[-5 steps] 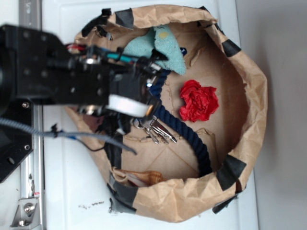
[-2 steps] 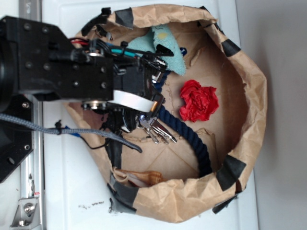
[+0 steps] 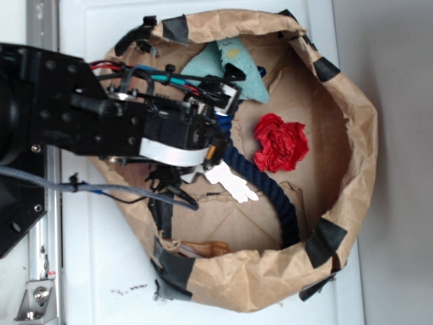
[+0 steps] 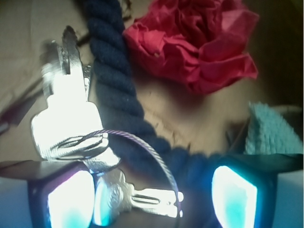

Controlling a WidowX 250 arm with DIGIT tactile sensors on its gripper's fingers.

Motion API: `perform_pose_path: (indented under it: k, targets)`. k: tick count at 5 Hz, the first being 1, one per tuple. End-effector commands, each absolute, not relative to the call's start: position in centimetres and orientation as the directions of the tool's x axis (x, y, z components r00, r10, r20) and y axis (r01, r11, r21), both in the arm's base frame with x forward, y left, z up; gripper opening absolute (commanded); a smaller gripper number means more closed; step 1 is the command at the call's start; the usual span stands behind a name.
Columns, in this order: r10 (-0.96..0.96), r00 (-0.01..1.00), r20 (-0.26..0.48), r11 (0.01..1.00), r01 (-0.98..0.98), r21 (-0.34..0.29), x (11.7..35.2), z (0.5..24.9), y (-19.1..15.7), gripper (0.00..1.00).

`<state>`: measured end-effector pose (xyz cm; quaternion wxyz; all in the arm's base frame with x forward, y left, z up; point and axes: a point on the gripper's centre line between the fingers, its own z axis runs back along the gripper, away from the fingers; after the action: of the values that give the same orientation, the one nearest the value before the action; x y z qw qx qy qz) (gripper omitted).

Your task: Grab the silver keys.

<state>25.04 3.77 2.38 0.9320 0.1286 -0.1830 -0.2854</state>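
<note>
The gripper grabs the silver keys beside the dark-blue rope (image 4: pixel 114 80) by their thin wire ring (image 4: pixel 155 153) next.
The silver keys (image 4: pixel 66 128) lie on the brown paper floor of the bag, bright and glaring, beside the thick dark-blue rope (image 4: pixel 114 80). In the exterior view the silver keys (image 3: pixel 230 184) stick out just below my gripper (image 3: pixel 221 125). In the wrist view my gripper (image 4: pixel 152 199) is open, its fingers far apart. One key and the thin wire ring sit between the fingers, close against the left fingertip (image 4: pixel 71 202). Part of the rope also runs between the fingers. I cannot tell whether the left finger touches the key.
A crumpled red cloth (image 3: pixel 280 142) lies right of the rope (image 3: pixel 270 189). A teal cloth (image 3: pixel 233 64) sits at the bag's top, near my right finger. The tall brown paper bag wall (image 3: pixel 352 135) rings everything. A brown object (image 3: pixel 203 250) lies near the bag's lower rim.
My gripper has moved right and down over the keys. The keys now show as a bright patch right under its tip.
</note>
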Motion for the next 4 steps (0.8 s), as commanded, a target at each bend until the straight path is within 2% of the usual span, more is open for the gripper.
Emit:
perform_pose_path:
  k: [1, 3, 4]
  targets:
    - [-0.596, 0.769, 0.232, 0.791, 0.511, 0.337, 25.29, -0.18, 4.36, 1.00]
    - [-0.591, 0.773, 0.232, 0.796, 0.513, 0.320, 25.39, -0.25, 4.37, 1.00]
    - [-0.582, 0.775, 0.244, 0.804, 0.505, 0.314, 25.30, -0.38, 4.30, 0.00]
